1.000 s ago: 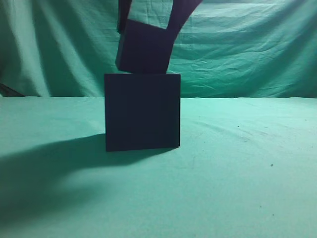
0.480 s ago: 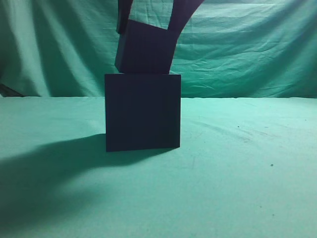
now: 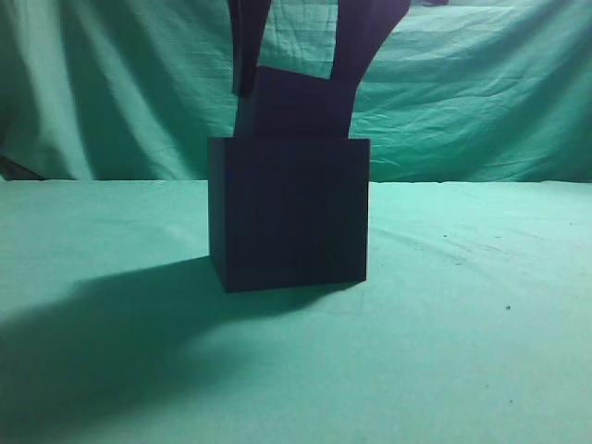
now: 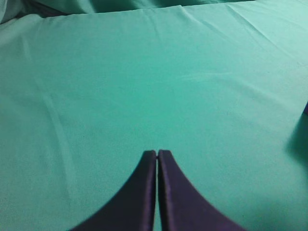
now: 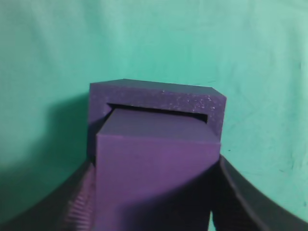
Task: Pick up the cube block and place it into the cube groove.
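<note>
The cube block's lower edge sits inside the rim of the cube groove, so it is time for my right gripper to open now. The cube block would sit in the groove.
The large dark purple box [image 3: 291, 213] stands on the green cloth. Its cube groove opens upward, and its rim [image 5: 159, 96] shows in the right wrist view. My right gripper [image 3: 294, 88] is shut on the cube block [image 3: 294, 104], which sits partly lowered into the groove; the block's purple top face [image 5: 156, 168] fills the right wrist view, with a dark gap of groove behind it. My left gripper [image 4: 157, 153] is shut and empty over bare cloth, away from the box.
Green cloth covers the table [image 3: 481, 324] and hangs as a backdrop [image 3: 481, 83]. A dark edge of the box [image 4: 306, 108] shows at the right margin of the left wrist view.
The block has gone from resting tilted above the box's top edge to sunk partly into the groove. The box has shifted right and turned slightly.
</note>
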Motion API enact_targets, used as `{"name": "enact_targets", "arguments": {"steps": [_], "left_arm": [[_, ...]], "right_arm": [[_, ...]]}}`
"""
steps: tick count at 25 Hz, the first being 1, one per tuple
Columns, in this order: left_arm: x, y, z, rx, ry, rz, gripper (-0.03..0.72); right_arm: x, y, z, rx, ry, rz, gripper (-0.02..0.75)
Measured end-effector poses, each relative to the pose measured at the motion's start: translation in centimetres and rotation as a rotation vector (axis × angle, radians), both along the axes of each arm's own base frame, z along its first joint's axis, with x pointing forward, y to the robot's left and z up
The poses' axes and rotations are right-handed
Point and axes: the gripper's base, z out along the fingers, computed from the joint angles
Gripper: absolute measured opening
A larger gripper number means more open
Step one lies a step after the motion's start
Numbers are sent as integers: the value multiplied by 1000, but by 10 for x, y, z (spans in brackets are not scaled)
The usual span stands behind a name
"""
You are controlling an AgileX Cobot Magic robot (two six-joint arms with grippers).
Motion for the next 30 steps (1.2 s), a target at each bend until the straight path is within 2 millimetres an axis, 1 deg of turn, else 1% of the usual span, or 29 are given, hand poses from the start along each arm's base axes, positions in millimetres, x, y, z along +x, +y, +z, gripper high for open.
{"name": "enact_targets", "arguments": {"steps": [5, 13, 14, 15, 17, 19, 21, 22, 24, 26, 27, 30], "left_arm": [[0, 0, 0, 0, 0, 0, 0], [0, 0, 0, 0, 0, 0, 0], [0, 0, 0, 0, 0, 0, 0], [0, 0, 0, 0, 0, 0, 0], [0, 0, 0, 0, 0, 0, 0], [0, 0, 0, 0, 0, 0, 0], [0, 0, 0, 0, 0, 0, 0], [0, 0, 0, 0, 0, 0, 0], [0, 0, 0, 0, 0, 0, 0], [0, 0, 0, 0, 0, 0, 0], [0, 0, 0, 0, 0, 0, 0], [0, 0, 0, 0, 0, 0, 0]], "right_arm": [[0, 0, -1, -4, 1, 8, 422], [1, 1, -6, -22, 0, 75, 422], [1, 2, -3, -26, 0, 92, 422], [2, 2, 0, -31, 1, 100, 491], [4, 3, 11, -32, -13, 109, 555], [5, 2, 23, -47, -24, 116, 556], [9, 3, 39, -45, -66, 120, 556], [11, 4, 46, -41, -88, 118, 507], [13, 3, 65, -12, -145, 116, 361], [7, -2, 86, 23, -186, 112, 158], [3, -6, 95, 36, -205, 110, 93], [-15, -25, 133, 95, -287, 102, 0]]}}
